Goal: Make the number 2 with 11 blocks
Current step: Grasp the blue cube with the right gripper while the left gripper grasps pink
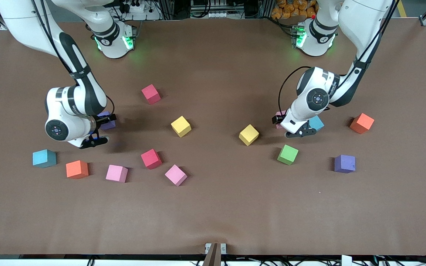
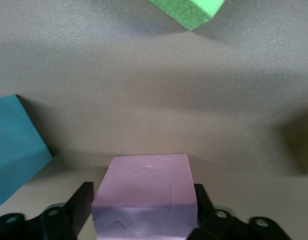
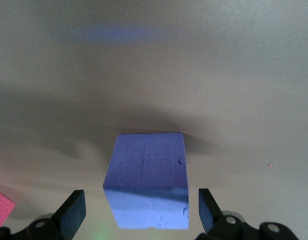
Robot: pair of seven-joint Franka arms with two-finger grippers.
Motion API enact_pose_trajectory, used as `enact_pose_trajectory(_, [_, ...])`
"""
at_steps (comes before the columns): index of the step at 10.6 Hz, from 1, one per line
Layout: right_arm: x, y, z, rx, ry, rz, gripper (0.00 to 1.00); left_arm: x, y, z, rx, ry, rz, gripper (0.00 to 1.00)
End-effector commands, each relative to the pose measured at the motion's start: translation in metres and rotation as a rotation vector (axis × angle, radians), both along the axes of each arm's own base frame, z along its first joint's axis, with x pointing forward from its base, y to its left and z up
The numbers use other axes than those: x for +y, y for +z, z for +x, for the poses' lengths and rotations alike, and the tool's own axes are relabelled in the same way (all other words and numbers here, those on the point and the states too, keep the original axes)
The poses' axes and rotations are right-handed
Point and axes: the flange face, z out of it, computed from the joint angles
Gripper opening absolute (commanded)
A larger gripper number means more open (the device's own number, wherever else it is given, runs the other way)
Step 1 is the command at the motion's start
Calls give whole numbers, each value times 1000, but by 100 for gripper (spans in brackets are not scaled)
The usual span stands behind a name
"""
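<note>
I will grab the purple block [image 1: 108,123] by its two opposite sides with my right gripper next, to add a block to the number 2.
My left gripper [image 1: 288,126] is low over the table, and its fingers [image 2: 84,201] press both sides of a pink block [image 2: 146,182] that rests on the surface. In the front view only an edge of that pink block [image 1: 280,113] shows beside the hand. My right gripper [image 1: 102,129] is open and straddles a purple block [image 3: 149,175], with a gap on each side. That purple block [image 1: 108,123] peeks out from under the wrist.
Loose blocks lie around: light blue [image 1: 316,123], orange [image 1: 361,123], green [image 1: 287,154], purple [image 1: 344,163] and yellow [image 1: 249,134] toward the left arm's end. Yellow [image 1: 181,126], two red [image 1: 151,94] [image 1: 151,159], two pink [image 1: 117,173] [image 1: 176,174], orange [image 1: 77,169] and light blue [image 1: 44,158] lie toward the right arm's end.
</note>
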Motion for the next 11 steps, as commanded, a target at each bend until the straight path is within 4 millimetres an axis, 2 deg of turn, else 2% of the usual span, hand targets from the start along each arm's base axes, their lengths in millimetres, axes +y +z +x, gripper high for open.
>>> enact_pose_trajectory(1, [2,-8,-1,-11,35,-12,100,-5,-1,2,0,19,-13,38])
enact_pose_trajectory(3, [4,-16,-9,-5,44,-14,100,-13,5,1,-10,8,-21,27])
enact_pose_trajectory(4, [4,-18,-10,-6,47,-15,99,-19,8,-1,-12,-2,-27,27])
enact_pose_trajectory(6, [6,-19,-11,-6,51,-16,83,-43,14,-11,-10,11,-34,28])
enact_pose_trajectory(8, [6,-19,-11,-7,63,-23,74,-69,23,-25,-9,4,-44,28])
enact_pose_trajectory(10, [4,-14,-10,-10,72,-30,56,-95,27,-41,-4,-37,-59,29])
enact_pose_trajectory(11, [3,-12,-9,-15,82,-37,51,-110,32,-48,-8,-65,-74,29])
